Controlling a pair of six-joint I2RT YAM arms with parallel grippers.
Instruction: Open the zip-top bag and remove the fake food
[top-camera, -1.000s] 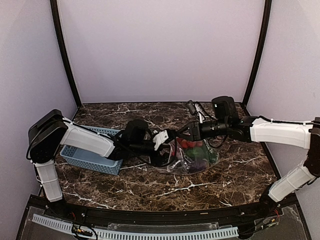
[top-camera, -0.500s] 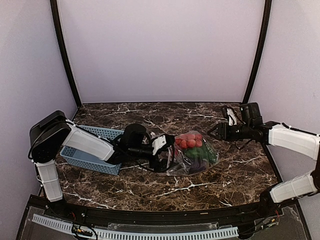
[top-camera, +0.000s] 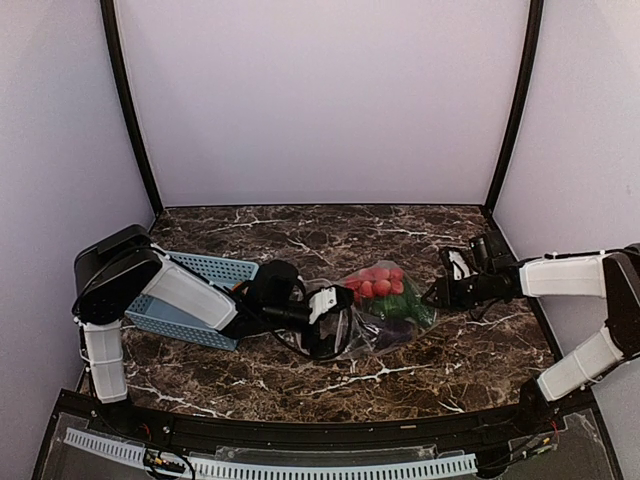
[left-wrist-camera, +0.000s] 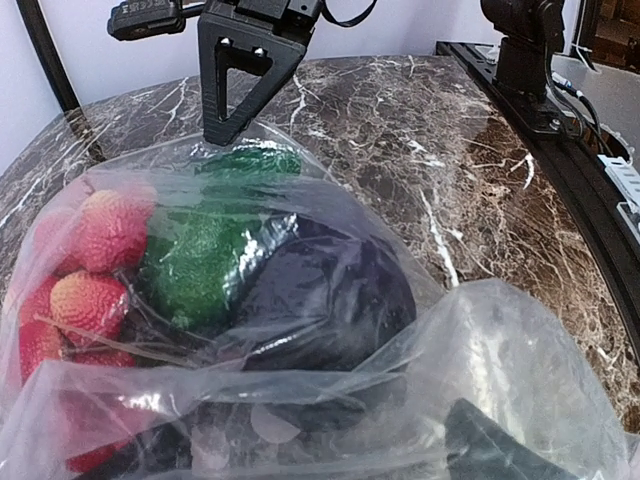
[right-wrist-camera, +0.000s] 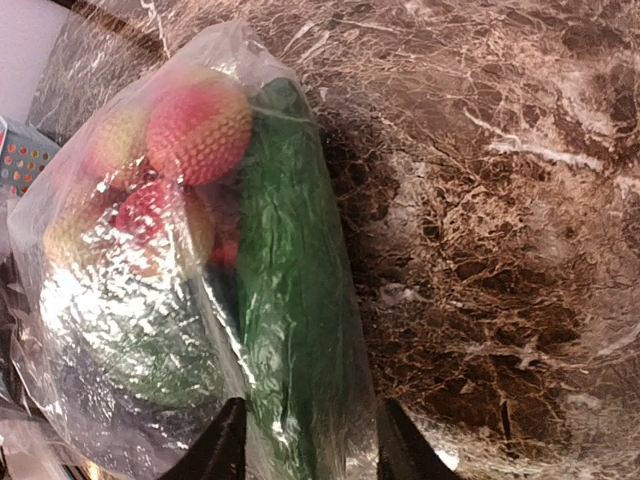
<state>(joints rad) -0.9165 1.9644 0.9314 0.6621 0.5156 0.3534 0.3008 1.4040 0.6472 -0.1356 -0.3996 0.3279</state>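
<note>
I should next grip the dark purple eggplant across its near end, inside the bag, with my left gripper to remove it lengthwise.
The clear zip-top bag (top-camera: 385, 310) lies on the marble table with the fake food inside: a cluster of red balls (top-camera: 377, 280), a green vegetable (top-camera: 408, 306) and a dark purple eggplant (left-wrist-camera: 330, 290). My left gripper (top-camera: 328, 322) is at the bag's left end. In the left wrist view its fingers (left-wrist-camera: 500, 450) show dark and wide apart through loose plastic draped over them. My right gripper (top-camera: 432, 296) is open at the bag's right end, its fingers (right-wrist-camera: 225, 440) straddling the plastic over the green vegetable (right-wrist-camera: 290, 270). I cannot make out the zip strip.
A light-blue perforated basket (top-camera: 190, 270) stands at the left, behind my left arm. Dark marble table (top-camera: 470, 345) lies to the right of and in front of the bag. Black frame posts and pale walls close in the back and sides.
My right gripper has pulled back from over the bag to the right, then dropped to the bag's right end. The bag has settled lower and the left arm has shifted slightly.
</note>
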